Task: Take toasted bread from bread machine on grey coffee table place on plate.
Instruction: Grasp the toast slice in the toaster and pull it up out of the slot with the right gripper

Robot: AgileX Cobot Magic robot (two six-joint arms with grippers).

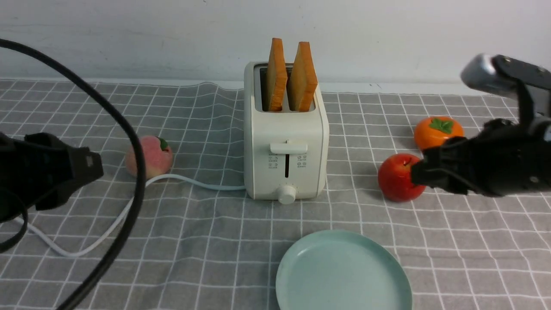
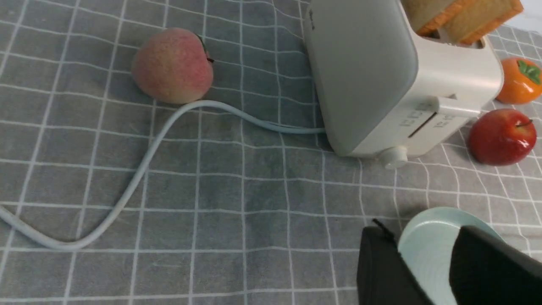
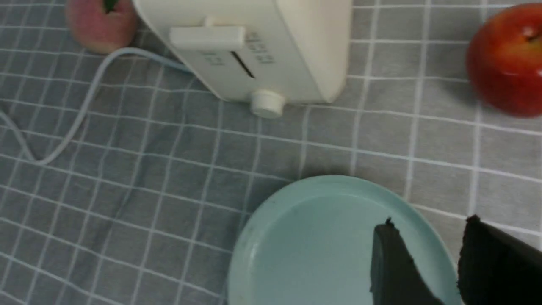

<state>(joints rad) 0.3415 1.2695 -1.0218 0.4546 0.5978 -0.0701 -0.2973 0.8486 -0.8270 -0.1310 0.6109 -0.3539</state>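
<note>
I should grab a slice of toasted bread by its top crust (image 1: 304,47) with my right gripper next. Then it can go to the plate (image 1: 342,271).
Two slices of toasted bread (image 1: 277,75) (image 1: 303,77) stand upright in the slots of the cream-white bread machine (image 1: 286,150) at the middle of the grey coffee table (image 1: 206,241). The slices' crusts also show in the left wrist view (image 2: 461,15). In front of the toaster lies the mint-green plate (image 1: 342,271), with nothing on it. My left gripper (image 1: 95,165) hovers far left, open and empty, and the plate (image 2: 427,258) shows between its fingers (image 2: 381,271). My right gripper (image 1: 417,172) hovers at the right in front of a red apple, open and empty, above the plate's (image 3: 305,245) edge.
A peach (image 1: 148,156) lies left of the toaster, and the white cord (image 1: 107,224) curls past it toward the front left. A red apple (image 1: 398,176) and an orange persimmon (image 1: 438,131) sit to the right. A black cable (image 1: 129,142) arcs across the left foreground.
</note>
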